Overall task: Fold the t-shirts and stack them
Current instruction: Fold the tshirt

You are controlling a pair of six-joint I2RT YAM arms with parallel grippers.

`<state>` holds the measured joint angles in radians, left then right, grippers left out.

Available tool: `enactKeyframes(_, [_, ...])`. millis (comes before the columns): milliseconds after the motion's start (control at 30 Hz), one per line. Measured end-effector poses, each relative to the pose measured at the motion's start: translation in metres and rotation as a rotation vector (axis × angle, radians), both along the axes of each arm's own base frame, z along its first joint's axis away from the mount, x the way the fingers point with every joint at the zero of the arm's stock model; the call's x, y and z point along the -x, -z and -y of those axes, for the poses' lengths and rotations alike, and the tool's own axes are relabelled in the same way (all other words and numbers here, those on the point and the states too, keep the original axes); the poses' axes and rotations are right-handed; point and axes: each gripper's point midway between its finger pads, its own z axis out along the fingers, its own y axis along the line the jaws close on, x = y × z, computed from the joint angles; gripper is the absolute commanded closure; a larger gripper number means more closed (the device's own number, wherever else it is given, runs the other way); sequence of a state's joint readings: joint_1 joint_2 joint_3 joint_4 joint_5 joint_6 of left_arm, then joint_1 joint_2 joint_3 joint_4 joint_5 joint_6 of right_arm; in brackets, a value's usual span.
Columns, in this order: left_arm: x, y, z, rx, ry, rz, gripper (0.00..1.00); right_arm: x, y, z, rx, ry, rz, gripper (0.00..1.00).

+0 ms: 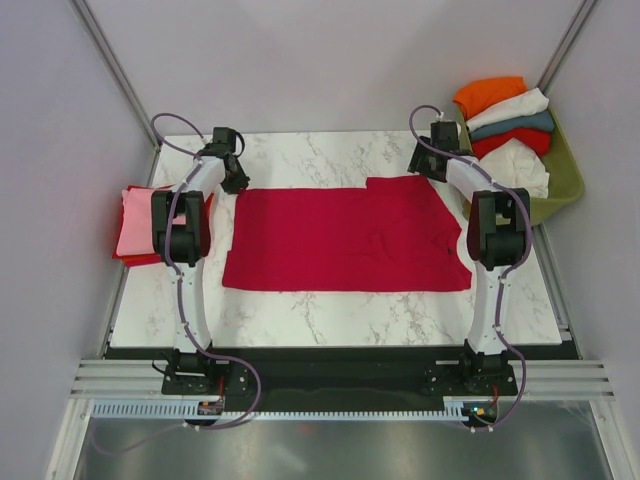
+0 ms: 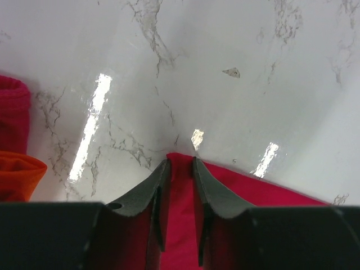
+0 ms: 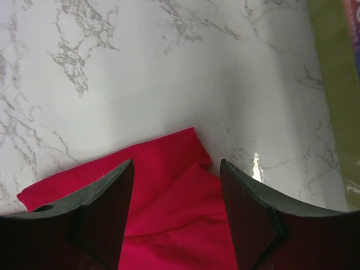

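Observation:
The crimson t-shirt's corner [image 1: 422, 181] [image 3: 190, 151] lies between my right gripper's fingers, which hover above the flat cloth, so the right gripper lowers before it closes.
The crimson t-shirt [image 1: 345, 240] lies spread flat across the middle of the marble table. My left gripper [image 1: 234, 180] is at its far left corner. In the left wrist view the left gripper [image 2: 180, 161] has its jaws drawn close, with the crimson cloth [image 2: 180, 225] pinched between them. My right gripper [image 1: 424, 160] is at the shirt's far right corner. In the right wrist view the right gripper [image 3: 175, 164] is open, and the crimson corner [image 3: 180, 197] lies between its jaws. A folded pink shirt [image 1: 135, 222] tops a small stack at the left.
An olive-green basket [image 1: 565, 185] at the far right holds orange [image 1: 488, 95], white [image 1: 515, 165] and teal [image 1: 515, 125] shirts. Its wall shows in the right wrist view [image 3: 332, 84]. The left stack's red [image 2: 14, 112] and orange [image 2: 17, 174] layers show in the left wrist view.

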<state>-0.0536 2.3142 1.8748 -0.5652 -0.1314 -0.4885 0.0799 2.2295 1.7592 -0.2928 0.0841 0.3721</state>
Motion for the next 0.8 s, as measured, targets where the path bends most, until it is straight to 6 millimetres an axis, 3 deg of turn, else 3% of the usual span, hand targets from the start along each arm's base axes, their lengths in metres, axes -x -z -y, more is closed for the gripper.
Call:
enactKeyframes(200, [0.000, 0.000, 0.000, -0.002, 0.001, -0.002, 0.55, -0.002, 0.001, 0.012, 0.063, 0.024, -0.013, 0.33])
enactKeyframes(500, [0.000, 0.000, 0.000, 0.000, 0.004, -0.002, 0.57, -0.013, 0.019, 0.016, 0.095, 0.027, -0.043, 0.36])
enactKeyframes(633, [0.001, 0.000, 0.000, 0.000, 0.005, -0.002, 0.68, -0.008, 0.035, 0.016, 0.100, 0.021, -0.083, 0.41])
enactKeyframes(733, [0.001, 0.001, 0.000, -0.001, 0.007, -0.006, 0.88, -0.008, 0.034, 0.010, 0.075, 0.000, -0.083, 0.58])
enactKeyframes(800, [0.002, 0.001, 0.000, 0.000, 0.012, -0.009, 0.93, -0.007, 0.035, 0.005, 0.053, -0.016, -0.088, 0.73])
